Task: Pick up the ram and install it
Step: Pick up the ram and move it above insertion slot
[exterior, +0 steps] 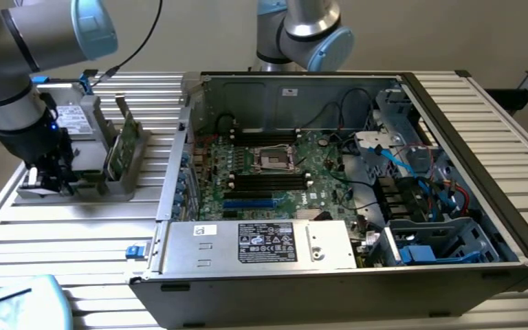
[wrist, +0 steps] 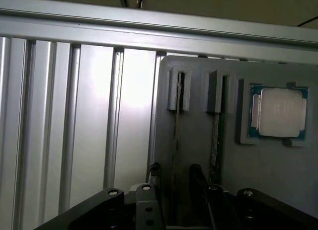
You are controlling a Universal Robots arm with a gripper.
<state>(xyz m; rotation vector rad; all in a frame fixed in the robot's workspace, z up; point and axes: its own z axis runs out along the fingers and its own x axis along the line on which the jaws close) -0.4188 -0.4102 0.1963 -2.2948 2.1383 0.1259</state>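
Observation:
Next, my gripper grabs the ram by the middle of its top edge (wrist: pixel 174 183) to install it, since the holder's grey slot (wrist: pixel 179 89) holds the ram's end.
In the wrist view, two thin ram sticks stand on edge in the slots of a grey holder (wrist: pixel 198 200). One ram (wrist: pixel 175 135) runs straight in between my fingers, and a second ram (wrist: pixel 216 140) stands in the slot beside it. My gripper (wrist: pixel 175 171) is open, with one black fingertip (wrist: pixel 155 171) on each side of the first stick and a gap at both. In the exterior view my gripper (exterior: pixel 49 180) hangs low over the holder's (exterior: pixel 90 185) near corner, at the exterior view's left. Green boards (exterior: pixel 119 148) stand upright in that holder.
A square silver processor (wrist: pixel 279 112) lies in a recess of the holder beyond the second slot. A grey drive (exterior: pixel 73 118) with a white label sits at the holder's far end. The open computer case (exterior: pixel 337 172) with its motherboard stands to the exterior view's right. A second arm (exterior: pixel 301 31) stands behind it.

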